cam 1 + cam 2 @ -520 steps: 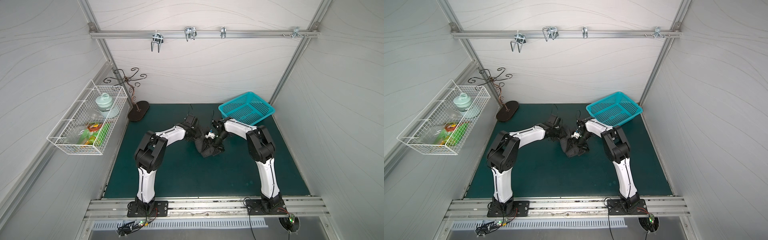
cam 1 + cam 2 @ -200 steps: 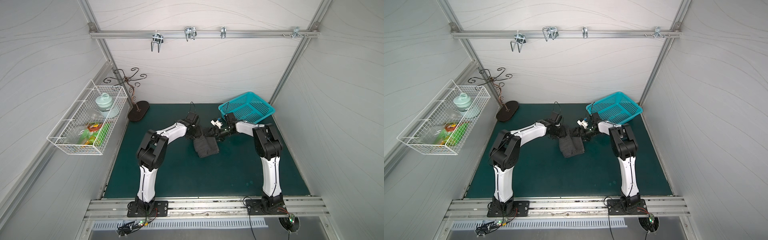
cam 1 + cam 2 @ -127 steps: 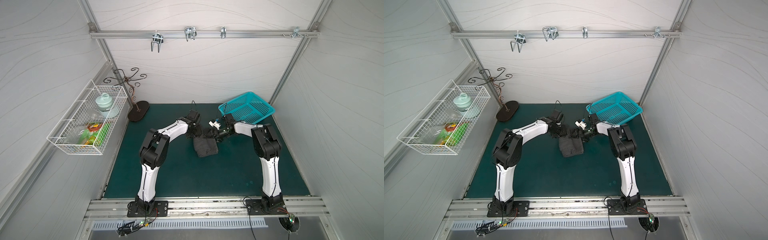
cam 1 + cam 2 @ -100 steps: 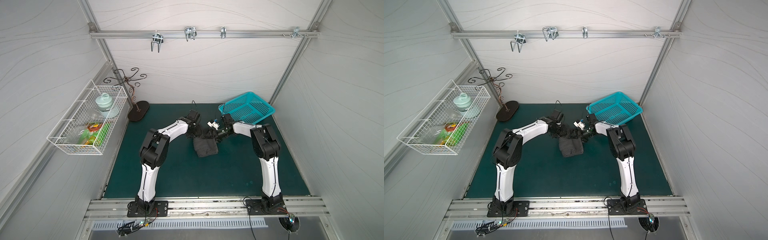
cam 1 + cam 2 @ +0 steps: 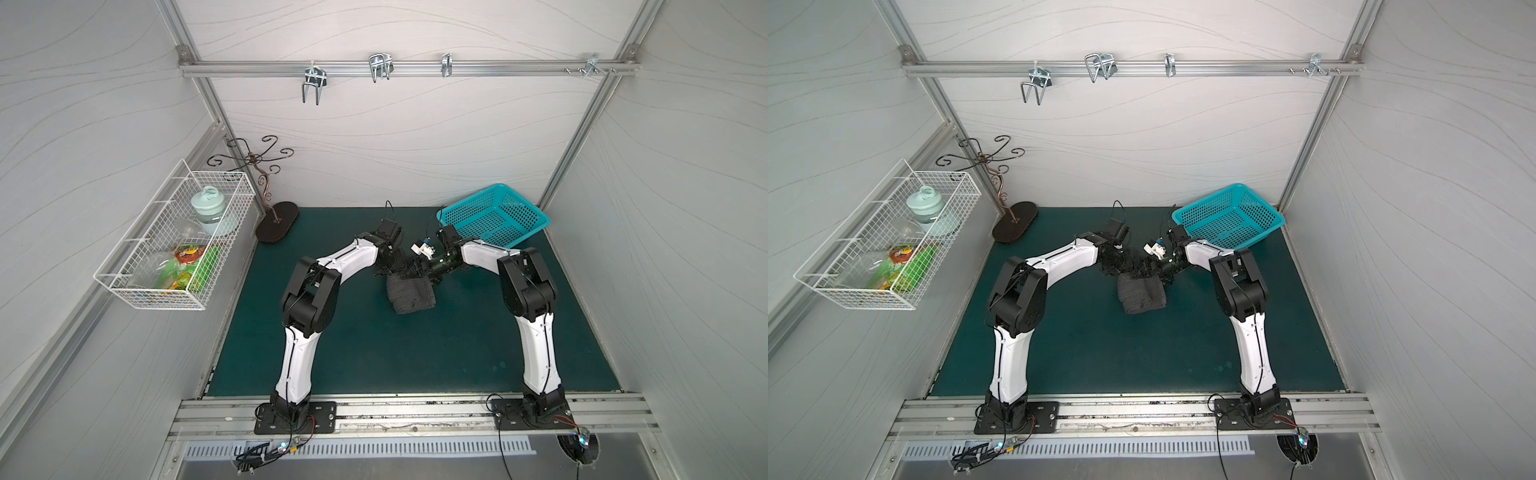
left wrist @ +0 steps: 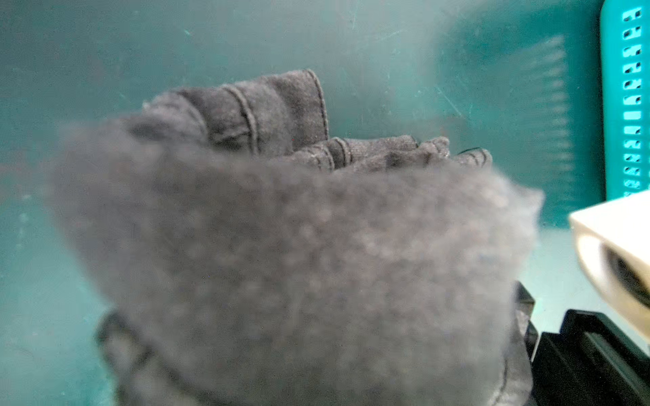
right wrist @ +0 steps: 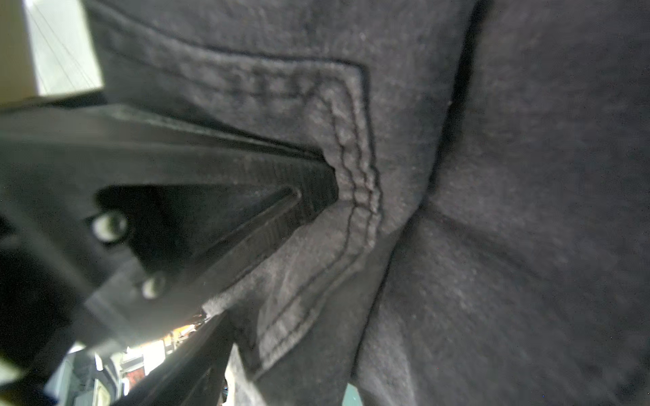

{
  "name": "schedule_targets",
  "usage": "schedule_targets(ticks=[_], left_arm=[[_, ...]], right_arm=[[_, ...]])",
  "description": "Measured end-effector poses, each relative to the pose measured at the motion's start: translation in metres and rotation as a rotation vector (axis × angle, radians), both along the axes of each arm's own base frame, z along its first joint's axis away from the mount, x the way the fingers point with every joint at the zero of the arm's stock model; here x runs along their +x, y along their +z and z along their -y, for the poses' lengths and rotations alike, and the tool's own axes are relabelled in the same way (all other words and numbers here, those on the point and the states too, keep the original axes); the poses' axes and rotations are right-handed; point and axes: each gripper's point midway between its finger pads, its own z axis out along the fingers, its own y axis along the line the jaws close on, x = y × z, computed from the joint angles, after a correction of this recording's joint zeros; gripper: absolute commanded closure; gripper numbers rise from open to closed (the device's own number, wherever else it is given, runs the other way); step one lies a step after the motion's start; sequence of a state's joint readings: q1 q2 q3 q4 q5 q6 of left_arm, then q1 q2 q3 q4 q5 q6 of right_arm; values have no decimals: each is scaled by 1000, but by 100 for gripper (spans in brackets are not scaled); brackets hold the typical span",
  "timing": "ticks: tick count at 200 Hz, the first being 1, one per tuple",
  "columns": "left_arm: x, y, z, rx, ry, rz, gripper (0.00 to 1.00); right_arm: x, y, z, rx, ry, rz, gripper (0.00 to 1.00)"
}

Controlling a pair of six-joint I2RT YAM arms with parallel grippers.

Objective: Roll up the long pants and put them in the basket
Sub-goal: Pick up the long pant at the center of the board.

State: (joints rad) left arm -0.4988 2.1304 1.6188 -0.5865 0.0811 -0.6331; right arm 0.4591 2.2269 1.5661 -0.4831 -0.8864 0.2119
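Observation:
My left gripper has one finger beside the pants' stitched pocket (image 7: 292,328), and my right gripper has the pants (image 7: 440,297) between its open fingers. My right gripper should close on the pants next, as it would hold them now.
The long pants (image 5: 411,293) lie as a compact dark grey bundle in the middle of the green mat (image 5: 374,353), seen in both top views (image 5: 1142,296). My left gripper (image 5: 396,267) reaches the bundle's far end from the left. It is shut on a fold of denim (image 6: 281,263) that drapes over it and hides its jaws in the left wrist view. My right gripper (image 5: 419,272) meets the same end from the right. In the right wrist view its jaws stand open around the cloth; the finger pressed against the stitched pocket is my left gripper's.
A teal plastic basket (image 5: 494,220) sits tilted at the back right, just behind my right forearm. A curly metal stand (image 5: 276,226) stands at the back left. A white wire basket (image 5: 174,245) hangs on the left wall. A hook rail (image 5: 380,68) runs overhead.
The bundle between both grippers has hardly changed. Over the last second my right gripper has moved slightly left at the bundle's far end, next to my left gripper.

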Motion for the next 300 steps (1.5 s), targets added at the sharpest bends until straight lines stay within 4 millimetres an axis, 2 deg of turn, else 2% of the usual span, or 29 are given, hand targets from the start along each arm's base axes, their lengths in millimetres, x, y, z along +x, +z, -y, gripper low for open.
schedule_targets(ticks=[15,30,65,146,171,201,240,300], left_arm=[[1,0,0,4,0,0,100],[1,-1,0,10,2,0,100],[1,-1,-1,25,8,6,100],[1,-1,-1,32,25,4,100],[0,0,-1,38,35,1,78],[1,1,-2,51,66,4,42],[3,3,-10,97,102,21,30],[4,14,-19,162,101,59,24]], right_arm=[[-2,-2,-2,-1,5,-19,44],[-2,-1,-4,3,10,-24,70],[-3,2,-4,-1,-4,-64,100],[-3,2,-3,-11,-7,-70,100],[-3,2,-3,-12,-4,-66,100],[-3,1,-2,-12,-2,-63,100],[-6,0,-3,-9,5,-69,100],[-10,0,-6,-4,26,-55,100]])
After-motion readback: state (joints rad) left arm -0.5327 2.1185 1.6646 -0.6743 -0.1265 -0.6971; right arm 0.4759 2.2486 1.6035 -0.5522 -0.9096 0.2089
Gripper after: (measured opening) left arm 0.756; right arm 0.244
